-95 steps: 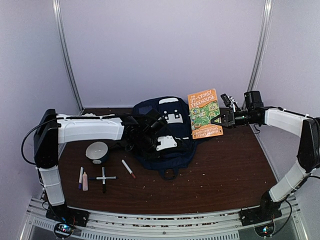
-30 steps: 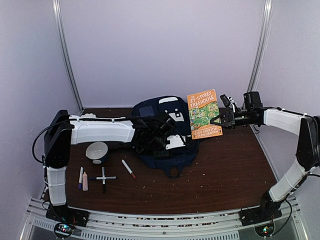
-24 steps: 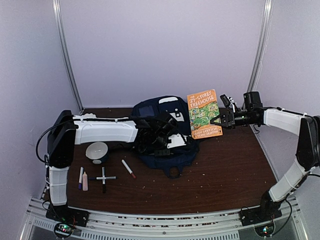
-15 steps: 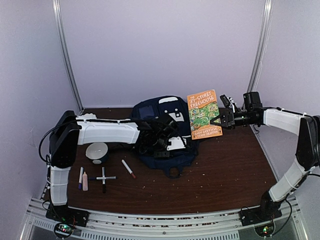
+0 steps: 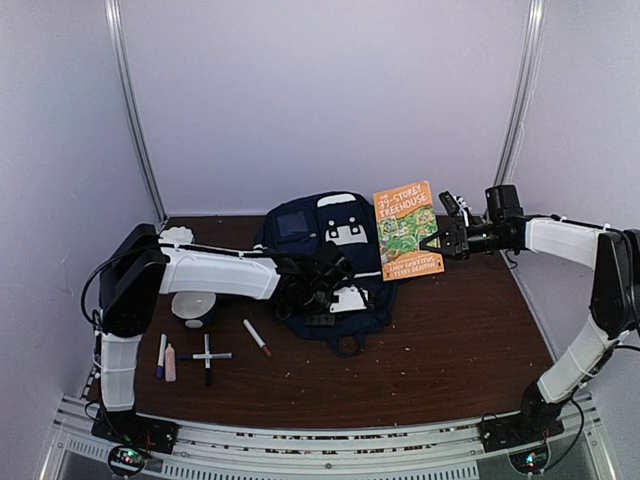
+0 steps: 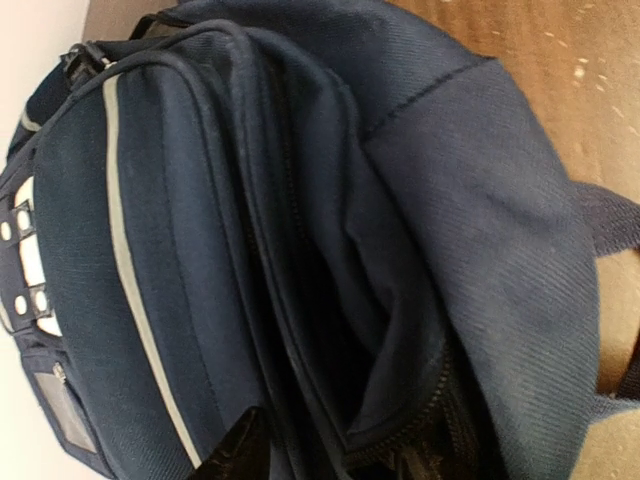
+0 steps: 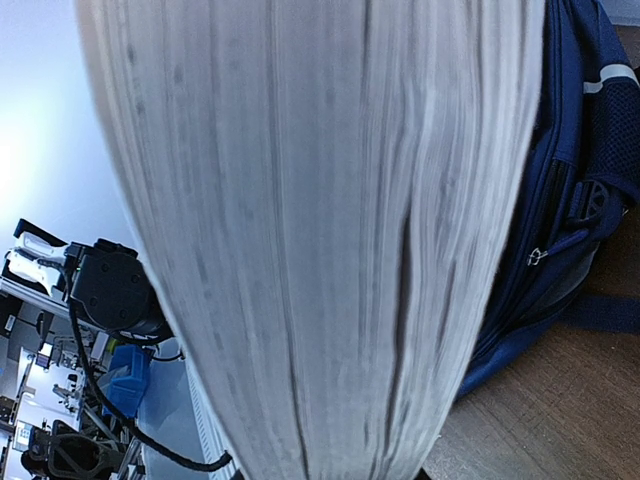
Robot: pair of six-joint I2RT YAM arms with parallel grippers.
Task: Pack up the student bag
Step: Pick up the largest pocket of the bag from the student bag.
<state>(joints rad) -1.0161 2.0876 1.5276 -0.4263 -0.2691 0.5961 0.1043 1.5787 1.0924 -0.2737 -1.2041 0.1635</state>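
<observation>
Next, my left gripper grabs the student bag by its zipped rim [image 6: 316, 432], which leaves the student bag's opening free to take the orange book.
The student bag [image 5: 318, 232], navy with white patches, lies at the table's middle back, its top mouth gaping in the left wrist view [image 6: 330, 260]. My left gripper [image 5: 322, 290] is at the bag's near end. Its jaws stand apart [image 6: 320, 462], astride the zipped rim, with folds of fabric between them. I cannot see whether they press on the fabric. To the right of the bag, my right gripper [image 5: 438, 241] is shut on an orange book [image 5: 408, 230], held upright above the table. The book's page edges [image 7: 320, 240] fill the right wrist view and hide those fingers.
A white bowl [image 5: 190, 306] sits left of the bag, partly under my left arm. A red-capped marker [image 5: 256, 337], two crossed pens [image 5: 207, 357] and two more pens [image 5: 165, 358] lie near the front left. The enclosure's walls stand close on both sides.
My left arm has stretched further right and lower over the bag, and its jaws have widened. The bag's near end shifted a little. The right arm with the book has barely moved.
</observation>
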